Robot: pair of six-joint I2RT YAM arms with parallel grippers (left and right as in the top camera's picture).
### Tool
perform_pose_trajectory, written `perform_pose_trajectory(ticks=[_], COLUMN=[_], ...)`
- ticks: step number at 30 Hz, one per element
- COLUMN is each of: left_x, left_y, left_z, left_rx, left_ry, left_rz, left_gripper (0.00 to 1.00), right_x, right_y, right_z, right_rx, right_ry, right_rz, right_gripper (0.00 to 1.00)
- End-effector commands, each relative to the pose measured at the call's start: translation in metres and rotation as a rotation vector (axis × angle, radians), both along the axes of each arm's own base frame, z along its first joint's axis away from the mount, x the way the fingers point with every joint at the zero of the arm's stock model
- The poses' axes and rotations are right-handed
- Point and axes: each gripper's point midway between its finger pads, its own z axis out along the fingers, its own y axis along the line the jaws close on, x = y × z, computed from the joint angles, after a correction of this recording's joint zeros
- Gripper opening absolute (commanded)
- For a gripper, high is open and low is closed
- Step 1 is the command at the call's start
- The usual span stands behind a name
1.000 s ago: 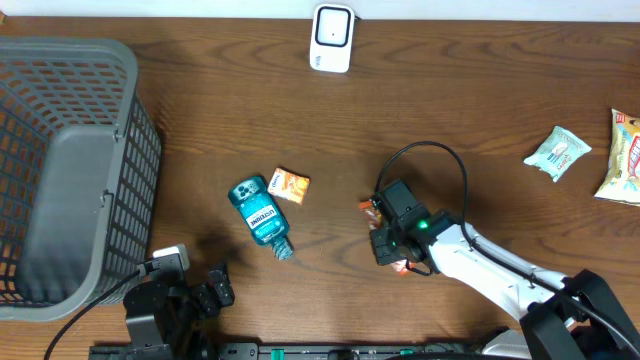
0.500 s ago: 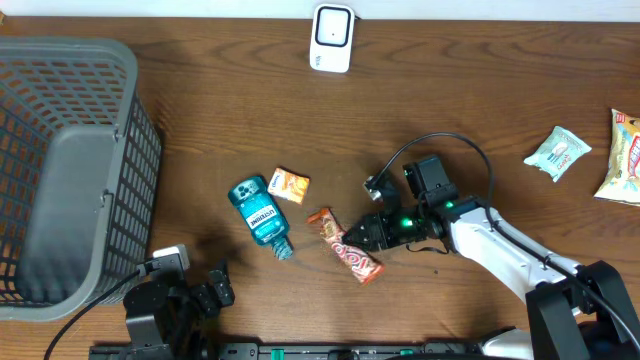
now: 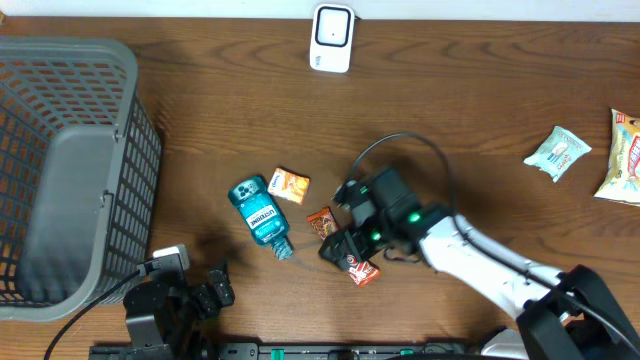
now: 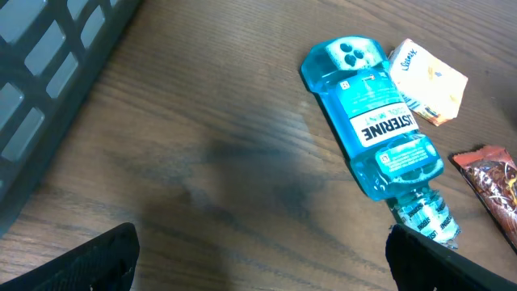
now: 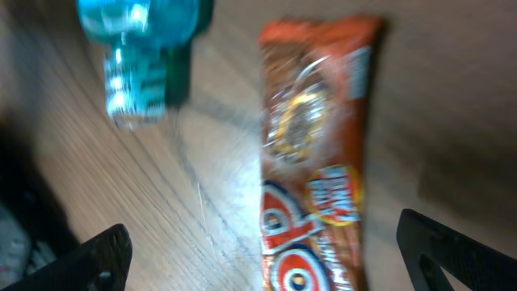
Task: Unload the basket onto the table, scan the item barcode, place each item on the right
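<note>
The right gripper will next grip the candy bar across its middle [image 5: 313, 205] by both its long edges, to turn its bottom for barcode scanning.
An orange-and-brown candy bar [image 3: 323, 222] [image 5: 317, 153] lies flat on the wooden table. My right gripper [image 3: 345, 250] [image 5: 271, 263] hovers just above it, open, with one finger on either side and nothing held. The bar's end also shows in the left wrist view as a candy bar [image 4: 493, 187]. A white barcode scanner [image 3: 331, 37] stands at the far edge of the table. My left gripper [image 3: 212, 288] [image 4: 258, 267] rests low at the front left, open and empty, above bare wood.
A teal mouthwash bottle [image 3: 260, 213] [image 4: 376, 133] lies left of the candy bar, with a small orange packet [image 3: 291, 185] [image 4: 428, 77] beside it. A grey plastic basket [image 3: 60, 170] fills the left side. Two snack bags [image 3: 557, 152] lie at the far right.
My right gripper went from shut to open and let the candy bar go onto the table. It then swung left to hang over the bar. The left arm has not moved.
</note>
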Motion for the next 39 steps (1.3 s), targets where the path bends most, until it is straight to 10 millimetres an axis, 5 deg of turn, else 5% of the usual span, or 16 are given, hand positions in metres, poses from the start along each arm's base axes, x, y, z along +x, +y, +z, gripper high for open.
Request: perform_pose_trajectory(ticks=[1, 7, 14, 16, 21, 24, 28, 32, 39], left_x=[-0.006, -0.006, -0.006, -0.006, -0.006, -0.006, -0.006, -0.006, -0.006], left_y=[-0.001, -0.001, -0.001, -0.001, -0.001, -0.001, -0.001, -0.001, -0.001], left_z=[-0.008, -0.008, -0.008, -0.008, -0.008, -0.008, -0.008, -0.008, -0.008], left_rx=[-0.009, -0.009, -0.009, -0.009, -0.009, -0.009, -0.009, -0.009, -0.009], left_ry=[0.037, 0.037, 0.037, 0.037, 0.037, 0.037, 0.037, 0.037, 0.037], left_rz=[0.002, 0.002, 0.002, 0.002, 0.002, 0.002, 0.002, 0.002, 0.002], left_gripper=[0.98, 0.98, 0.98, 0.98, 0.98, 0.98, 0.98, 0.98, 0.98], right_x=[0.003, 0.008, -0.008, -0.012, -0.017, -0.023, -0.030, -0.029, -0.001], right_y=[0.000, -0.025, -0.033, -0.031, -0.032, -0.026, -0.005, 0.023, 0.006], right_z=[-0.006, -0.019, -0.059, -0.072, -0.078, -0.073, -0.048, 0.021, 0.105], right_rx=[-0.120, -0.334, -0.402, -0.407, -0.432, -0.379, -0.166, 0.316, 0.852], right_ry=[-0.122, -0.239, -0.144, -0.107, -0.065, 0.007, 0.230, 0.442, 0.505], right_rz=[0.029, -0.030, -0.008, 0.007, 0.020, 0.026, 0.015, 0.130, 0.170], right_gripper=[0.99, 0.99, 0.97, 0.82, 0.08, 0.01, 0.01, 0.01, 0.01])
